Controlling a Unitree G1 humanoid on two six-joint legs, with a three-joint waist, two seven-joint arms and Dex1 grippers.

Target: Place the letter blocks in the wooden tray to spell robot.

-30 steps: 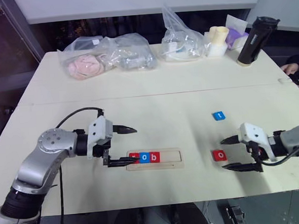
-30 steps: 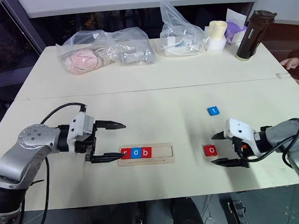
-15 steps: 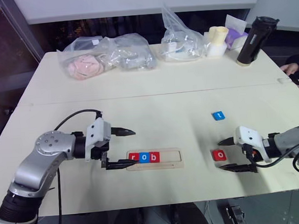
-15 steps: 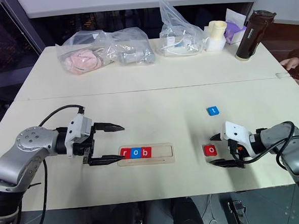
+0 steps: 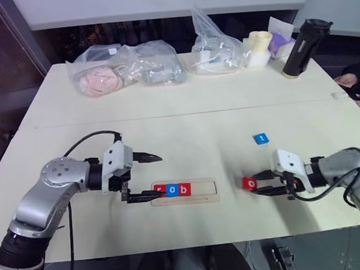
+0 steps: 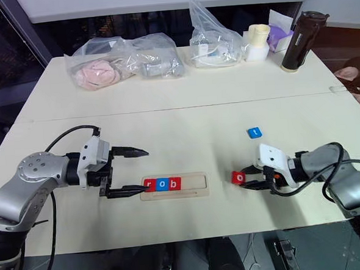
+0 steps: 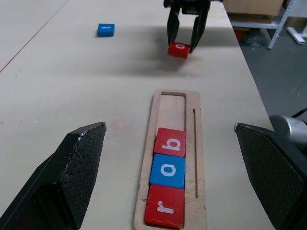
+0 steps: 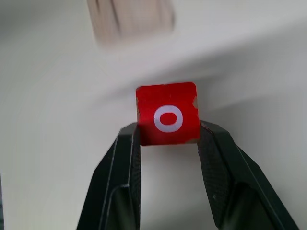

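The red o block (image 5: 249,183) hangs short of the wooden tray (image 5: 202,198), so it is too early to release. My right gripper moves the block toward the tray first.
The wooden tray (image 5: 202,198) lies at the near middle of the table and holds three letter blocks at its left end: a red r (image 7: 165,206), a blue o (image 7: 168,170) and a red b (image 7: 171,142). Its right part is bare. My right gripper (image 5: 255,187) is shut on a red o block (image 8: 167,113), held just above the table to the right of the tray. A blue t block (image 5: 261,138) lies flat farther back on the right. My left gripper (image 5: 147,177) stands open at the tray's left end, holding nothing.
Plastic bags (image 5: 127,66) with soft items lie along the far edge, with a cream cup (image 5: 260,42) and a dark bottle (image 5: 299,39) at the far right. A person's hand (image 5: 346,81) rests at the right edge of the table.
My right gripper has closed on the red o block and carried it left toward the tray, slightly off the table. The left gripper has stayed put.
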